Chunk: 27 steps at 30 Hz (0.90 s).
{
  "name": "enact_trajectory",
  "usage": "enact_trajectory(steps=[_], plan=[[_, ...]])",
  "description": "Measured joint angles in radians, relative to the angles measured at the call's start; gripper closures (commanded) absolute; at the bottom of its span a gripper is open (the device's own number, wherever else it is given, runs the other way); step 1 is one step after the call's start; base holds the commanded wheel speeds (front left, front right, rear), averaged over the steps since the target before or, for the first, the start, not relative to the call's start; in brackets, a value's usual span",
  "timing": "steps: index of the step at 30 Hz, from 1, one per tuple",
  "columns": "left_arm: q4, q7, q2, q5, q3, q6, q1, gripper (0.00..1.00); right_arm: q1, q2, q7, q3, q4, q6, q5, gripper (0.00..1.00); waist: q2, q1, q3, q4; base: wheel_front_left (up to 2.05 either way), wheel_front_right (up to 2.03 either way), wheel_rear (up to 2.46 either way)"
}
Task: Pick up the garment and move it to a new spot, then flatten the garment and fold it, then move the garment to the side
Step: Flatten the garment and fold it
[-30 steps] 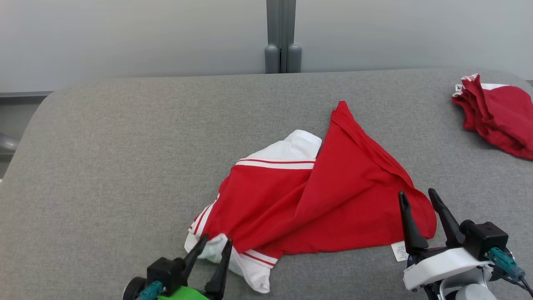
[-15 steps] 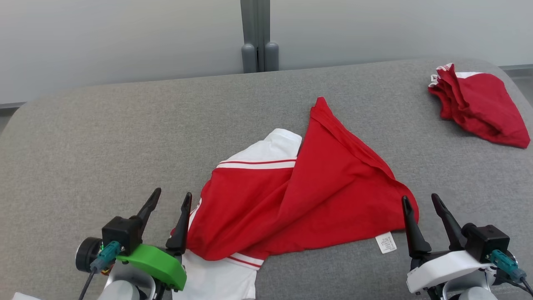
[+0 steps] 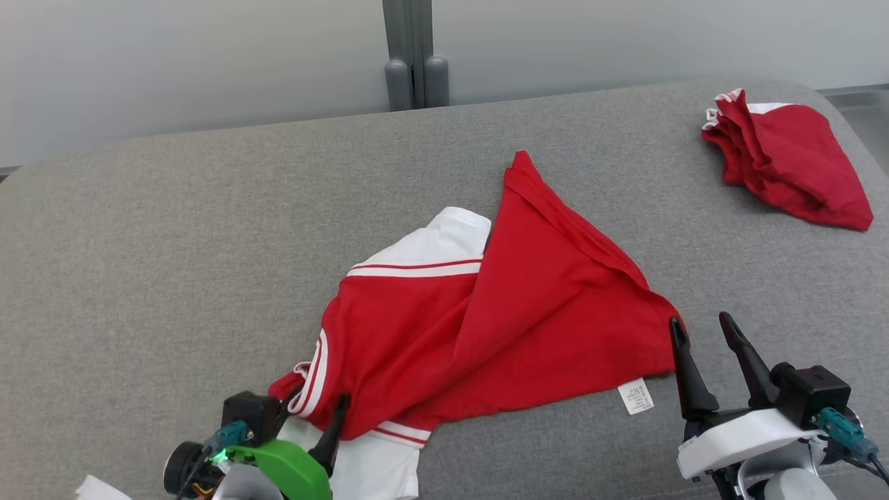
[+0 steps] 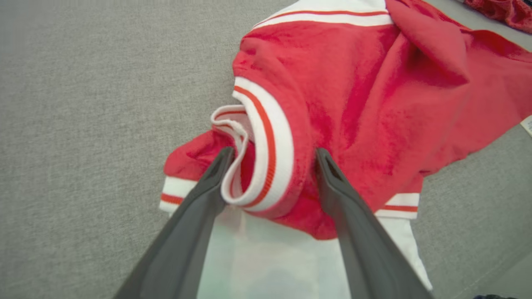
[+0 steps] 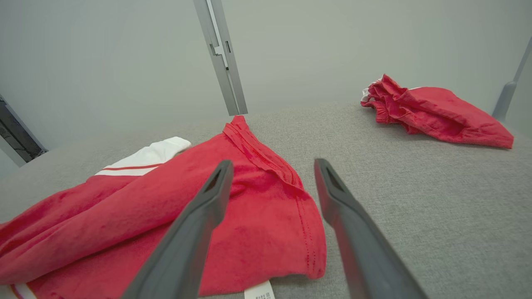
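The right gripper pinches the garment by that red hem corner (image 3: 673,354) (image 5: 315,261) next, since the hem corner beside the care label curves up off the table.
The garment (image 3: 486,326), bright red with white panels and red-striped white trim, lies crumpled in the middle of the grey padded table (image 3: 173,243). My left gripper (image 3: 314,410) is at its near left corner. In the left wrist view its fingers (image 4: 208,187) stand open on either side of a raised fold of striped trim (image 4: 266,153), with white cloth below them. My right gripper (image 3: 700,333) is open just off the garment's near right corner; its fingers (image 5: 199,216) hover above the red hem (image 5: 307,232). No lettering or number shows except the small print on the care label.
A second red cloth (image 3: 785,160) lies bunched at the table's far right corner. A white care label (image 3: 636,397) sticks out of the garment's near edge. A grey post (image 3: 414,55) stands behind the table against a pale wall.
The head camera has swung right. My left gripper moved off the white cloth, still open, then came back in over the striped trim. The right gripper stayed open.
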Motion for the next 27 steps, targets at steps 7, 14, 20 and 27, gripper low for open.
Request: enact_trajectory(steps=[7,14,20,27], plan=[[0.020,-0.085,-0.005,0.004,-0.004,-0.004,-0.127,1.00,-0.009,-0.010,0.000,-0.007,-0.010,0.000,0.000,0.00,0.0000,0.0000,0.018,-0.013,0.00,0.00,0.00],[0.099,-0.151,-0.019,-0.009,0.034,-0.004,-0.298,1.00,-0.024,-0.014,0.000,-0.015,-0.009,0.000,-0.003,0.00,0.0000,0.0000,0.036,-0.028,0.00,0.00,0.00],[0.249,-0.185,-0.037,-0.018,0.055,-0.006,-0.382,0.00,-0.040,-0.012,0.000,-0.016,-0.003,0.000,-0.012,0.00,0.0000,0.0000,0.055,-0.048,0.00,0.00,0.00],[0.195,-0.198,-0.042,0.010,0.127,-0.006,-0.372,0.00,-0.038,-0.010,0.000,-0.030,0.005,0.000,-0.012,0.00,0.0000,0.0000,0.039,-0.053,0.00,0.00,0.00]])
